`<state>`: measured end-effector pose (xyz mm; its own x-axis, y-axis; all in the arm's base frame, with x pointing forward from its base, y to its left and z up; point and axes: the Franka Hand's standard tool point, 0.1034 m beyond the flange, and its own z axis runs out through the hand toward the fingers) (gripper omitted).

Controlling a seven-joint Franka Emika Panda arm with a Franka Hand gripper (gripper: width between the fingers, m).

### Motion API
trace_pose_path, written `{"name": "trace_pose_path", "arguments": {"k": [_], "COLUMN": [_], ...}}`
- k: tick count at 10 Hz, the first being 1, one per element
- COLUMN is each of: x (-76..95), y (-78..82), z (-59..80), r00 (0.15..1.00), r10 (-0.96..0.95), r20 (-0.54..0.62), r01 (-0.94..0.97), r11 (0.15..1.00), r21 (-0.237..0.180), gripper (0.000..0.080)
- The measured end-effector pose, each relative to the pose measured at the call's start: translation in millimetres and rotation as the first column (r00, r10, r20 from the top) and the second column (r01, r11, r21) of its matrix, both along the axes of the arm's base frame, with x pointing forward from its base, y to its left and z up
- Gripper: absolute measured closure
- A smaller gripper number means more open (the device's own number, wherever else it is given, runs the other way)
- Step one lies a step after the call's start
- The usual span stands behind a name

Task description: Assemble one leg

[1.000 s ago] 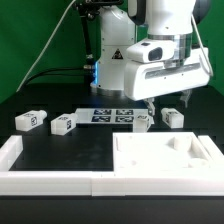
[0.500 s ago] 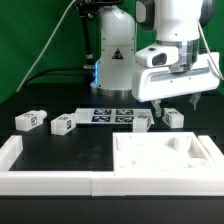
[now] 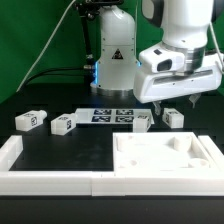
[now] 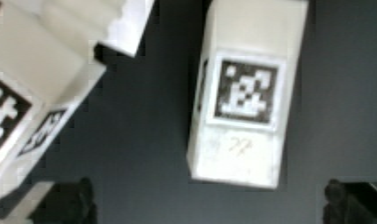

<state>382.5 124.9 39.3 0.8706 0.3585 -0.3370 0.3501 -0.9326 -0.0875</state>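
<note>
My gripper should move about 3 cm down and about 3 cm toward the tag on the white leg [image 3: 173,119] before it closes on the leg, because my fingers are short of the leg.
Four small white legs with tags lie on the black table in the exterior view: two at the left [image 3: 30,120] [image 3: 63,124], one in the middle [image 3: 143,120] and one at the right [image 3: 172,117]. My gripper [image 3: 176,101] hangs open and empty just above the right leg, not touching it. In the wrist view that leg [image 4: 252,95] lies lengthwise between the jaws' line, tag up. The dark fingertips [image 4: 60,200] stand wide apart, and the gripper [image 4: 211,205] holds nothing.
The marker board [image 3: 110,114] lies behind the legs. A large flat white square piece [image 3: 165,152] lies at the front right. A white U-shaped wall [image 3: 20,152] runs along the front, left and right. Another tagged white piece [image 4: 34,90] shows beside the leg in the wrist view.
The gripper has shifted a little toward the exterior view's right, over the right leg. The jaws stay open. No part has moved.
</note>
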Motion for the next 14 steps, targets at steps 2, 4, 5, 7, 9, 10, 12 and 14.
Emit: {"name": "trace_pose_path", "arguments": {"k": [2, 4, 5, 7, 9, 10, 12, 14], "x": [-11.4, -19.8, -28.9, -36.6, -31.7, -31.8, -32.0, -32.3], "y": [3.8, 6.3, 7.1, 8.3, 11.5, 11.4, 11.6, 11.5], "z": [-7.4, -15.6, -18.0, -22.0, -27.6, -27.3, -27.7, -27.9], "r00": [0.988, 0.953, 0.919, 0.846, 0.835, 0.835, 0.834, 0.833], "r10": [-0.047, -0.052, -0.049, -0.055, -0.052, -0.048, -0.045, -0.045], "r20": [-0.147, -0.298, -0.392, -0.531, -0.548, -0.549, -0.55, -0.551], "r01": [0.034, 0.012, -0.017, -0.058, -0.063, -0.066, -0.067, -0.067], "r11": [0.995, 0.99, 0.986, 0.979, 0.98, 0.98, 0.981, 0.981], "r21": [-0.09, -0.137, -0.163, -0.194, -0.189, -0.186, -0.183, -0.183], "gripper": [0.015, 0.015, 0.015, 0.015, 0.015, 0.015, 0.0274, 0.0511]}}
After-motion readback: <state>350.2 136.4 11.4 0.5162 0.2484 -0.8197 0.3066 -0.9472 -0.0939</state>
